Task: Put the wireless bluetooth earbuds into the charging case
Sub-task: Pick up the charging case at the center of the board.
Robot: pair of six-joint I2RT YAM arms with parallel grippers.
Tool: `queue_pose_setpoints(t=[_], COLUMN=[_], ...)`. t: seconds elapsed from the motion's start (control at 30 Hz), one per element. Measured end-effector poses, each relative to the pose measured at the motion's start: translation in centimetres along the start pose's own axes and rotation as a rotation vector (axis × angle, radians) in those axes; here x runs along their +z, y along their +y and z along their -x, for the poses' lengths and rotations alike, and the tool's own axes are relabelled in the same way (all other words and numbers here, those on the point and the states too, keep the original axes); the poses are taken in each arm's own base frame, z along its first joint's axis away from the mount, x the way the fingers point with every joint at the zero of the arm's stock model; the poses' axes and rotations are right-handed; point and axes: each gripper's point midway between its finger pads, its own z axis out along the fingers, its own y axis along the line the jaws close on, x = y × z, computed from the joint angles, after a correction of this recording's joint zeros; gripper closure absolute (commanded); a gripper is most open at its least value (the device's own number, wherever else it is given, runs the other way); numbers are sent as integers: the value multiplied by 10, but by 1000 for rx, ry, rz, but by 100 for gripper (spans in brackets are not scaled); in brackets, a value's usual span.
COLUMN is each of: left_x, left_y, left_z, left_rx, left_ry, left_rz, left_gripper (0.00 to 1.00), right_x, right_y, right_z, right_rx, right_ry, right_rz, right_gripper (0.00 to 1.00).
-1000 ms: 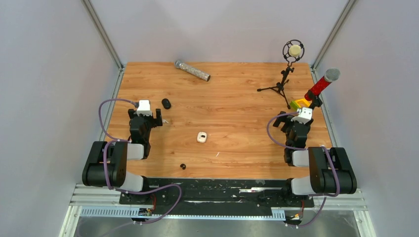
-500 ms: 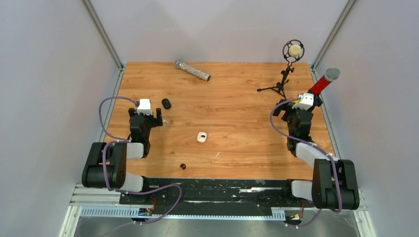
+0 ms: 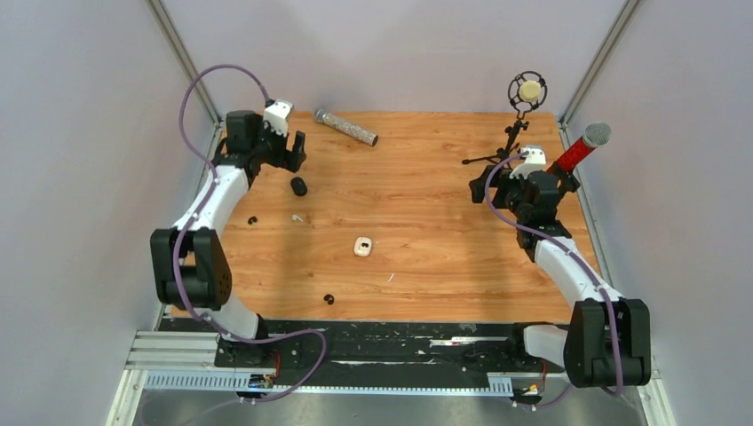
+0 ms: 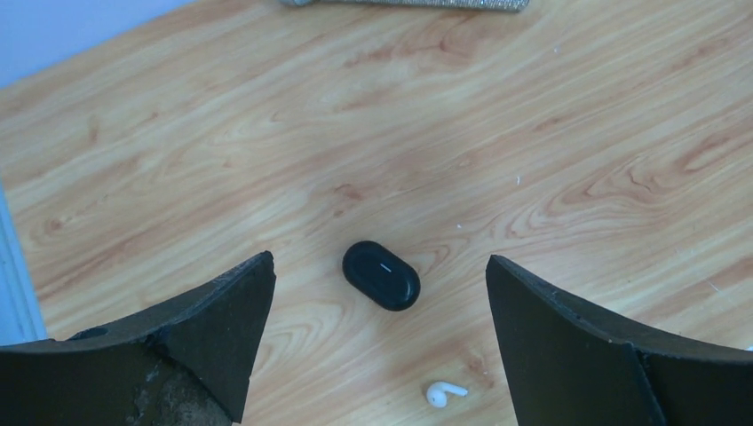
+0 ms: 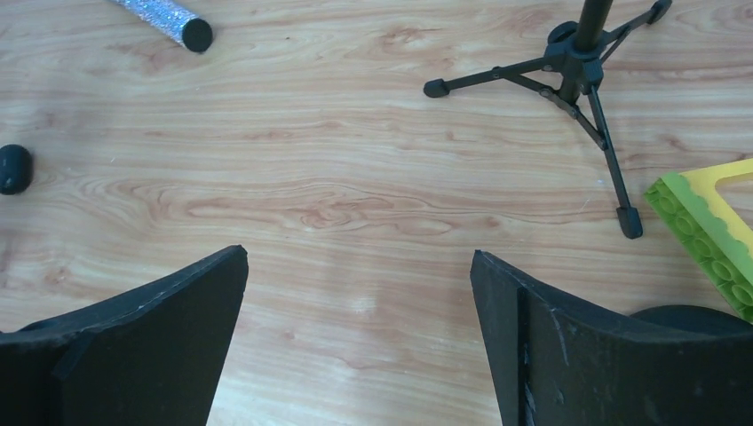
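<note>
My left gripper will next grip the black charging case across its long sides. That leaves its broad sides free, so I can hand the case over.
A closed black oval charging case [image 3: 299, 186] lies at the far left; it also shows in the left wrist view [image 4: 382, 275]. A whitish earbud [image 3: 297, 217] with a short stem lies just nearer than it, also in the left wrist view [image 4: 447, 391]. A tiny black roundish earbud [image 3: 328, 299] lies near the front edge. Another tiny black piece [image 3: 252, 220] lies at the left. A small whitish case [image 3: 362, 247] sits mid-table. My left gripper [image 3: 291, 153] [image 4: 378, 259] is open and empty, above the black case. My right gripper [image 3: 508, 188] [image 5: 358, 253] is open and empty over bare wood.
A glittery silver microphone [image 3: 346, 127] lies at the back. A small tripod mic stand [image 3: 508, 146] stands at the back right, beside a red microphone [image 3: 579, 149] and a green-yellow block [image 5: 710, 222]. A white fleck [image 3: 391, 278] lies near the front.
My left arm has swung from the near left out to the far left, over the black case, uncovering the tiny black piece. My right gripper has moved farther back and a little left.
</note>
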Motion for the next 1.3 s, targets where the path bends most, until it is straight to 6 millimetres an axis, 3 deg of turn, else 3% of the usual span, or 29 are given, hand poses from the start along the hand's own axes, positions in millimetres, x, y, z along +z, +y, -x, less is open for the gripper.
queue_pose_setpoints(t=[0.13,0.3,0.47,0.73,0.9,1.07,1.3], left_x=[24,45,57,64,70,76,80], left_y=[5,-2,3,9,4,0,-1], left_z=[-8,-60,-85,-114,-139,-151,-148], left_rx=[-63,-191,-206,-178,-208,-329,-480], left_ry=[161,380,521,676,754,775,723], left_rz=[-55,-99,-97,-61,-42,26,131], left_gripper=[9,10,0,0,6,8,16], right_x=[-7,-13,-15,-16,-16,-17,-17], right_y=[9,18,25,34,37,41,43], right_z=[4,3,-1,-3,-3,-4,-3], right_rx=[9,18,28,29,28,26,24], right_ry=[13,27,46,58,59,62,59], right_rz=[30,70,108,152,169,188,201], right_gripper=[0,0,0,0,0,0,0])
